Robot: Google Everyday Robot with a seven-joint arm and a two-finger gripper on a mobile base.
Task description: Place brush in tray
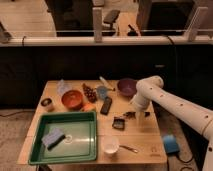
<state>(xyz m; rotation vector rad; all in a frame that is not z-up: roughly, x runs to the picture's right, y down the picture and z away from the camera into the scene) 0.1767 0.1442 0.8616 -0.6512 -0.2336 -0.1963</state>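
My gripper picks up the brush by its slim handle next, to place the brush in the green tray.
The brush lies on the wooden table, right of centre, its dark squarish head toward the front and its slim handle running back and right. My gripper hangs at the end of the white arm, low over the table at the handle end of the brush, open, with nothing held. The green tray sits at the front left corner of the table. A pale blue sponge lies inside it.
A black flat slab, an orange bowl, a purple bowl, dark grapes and a small can crowd the back half. A white cup and a spoon sit near the front edge.
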